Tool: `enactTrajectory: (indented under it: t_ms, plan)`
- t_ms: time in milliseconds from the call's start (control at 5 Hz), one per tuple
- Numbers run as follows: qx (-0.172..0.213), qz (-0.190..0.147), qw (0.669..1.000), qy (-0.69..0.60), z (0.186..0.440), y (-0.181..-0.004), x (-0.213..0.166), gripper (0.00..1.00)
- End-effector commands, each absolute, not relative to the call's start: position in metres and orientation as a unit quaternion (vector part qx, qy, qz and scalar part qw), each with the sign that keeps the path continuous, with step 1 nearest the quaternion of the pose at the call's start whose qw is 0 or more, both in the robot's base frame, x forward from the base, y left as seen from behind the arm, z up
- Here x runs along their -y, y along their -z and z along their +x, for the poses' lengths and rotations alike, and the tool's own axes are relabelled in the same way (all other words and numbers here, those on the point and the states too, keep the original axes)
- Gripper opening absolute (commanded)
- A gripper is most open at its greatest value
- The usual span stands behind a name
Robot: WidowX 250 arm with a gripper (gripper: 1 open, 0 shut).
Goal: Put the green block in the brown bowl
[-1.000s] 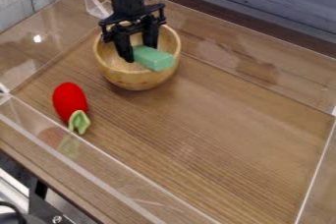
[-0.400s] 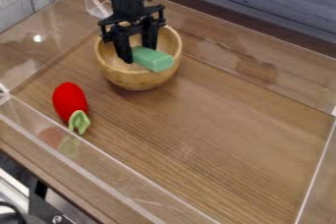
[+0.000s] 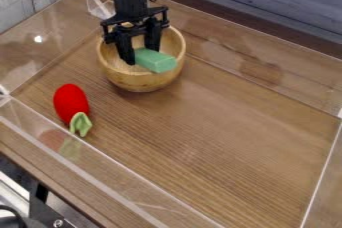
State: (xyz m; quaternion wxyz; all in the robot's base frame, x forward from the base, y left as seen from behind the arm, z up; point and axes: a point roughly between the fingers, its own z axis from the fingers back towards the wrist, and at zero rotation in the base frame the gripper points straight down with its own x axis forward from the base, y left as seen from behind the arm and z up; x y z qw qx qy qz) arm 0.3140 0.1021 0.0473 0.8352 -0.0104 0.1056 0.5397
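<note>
The green block [image 3: 163,62] hangs low inside the rim of the brown bowl [image 3: 123,75] and would settle there if I opened now, so it is time to release it.
The brown bowl [image 3: 123,75] stands at the back left of the wooden table. Inside it, on the right side, lies the green block [image 3: 163,62]. My black gripper [image 3: 138,51] reaches straight down into the bowl. Its fingers [image 3: 123,44] come down at the block's left end, and it is shut on the block. The fingertips sit low inside the bowl, partly hidden by the block.
A red object [image 3: 70,101] with a small green piece [image 3: 82,124] beside it lies near the front left. A clear wall [image 3: 160,197] runs around the table. Bare wood stretches to the right and front of the bowl.
</note>
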Motion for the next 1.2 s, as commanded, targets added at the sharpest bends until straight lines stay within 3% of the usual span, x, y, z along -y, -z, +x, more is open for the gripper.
enactTrajectory:
  t_ms: [0,800,1000]
  plan:
    - [-0.082,-0.013,0.843,-0.532,0.3246,-0.0619,-0.1021,0.0]
    - [-0.094,-0.003,0.848,-0.522,0.3241,-0.0598,-0.0991,0.0]
    - [-0.097,-0.003,0.849,-0.519,0.3254,-0.0634,-0.0972,1.0]
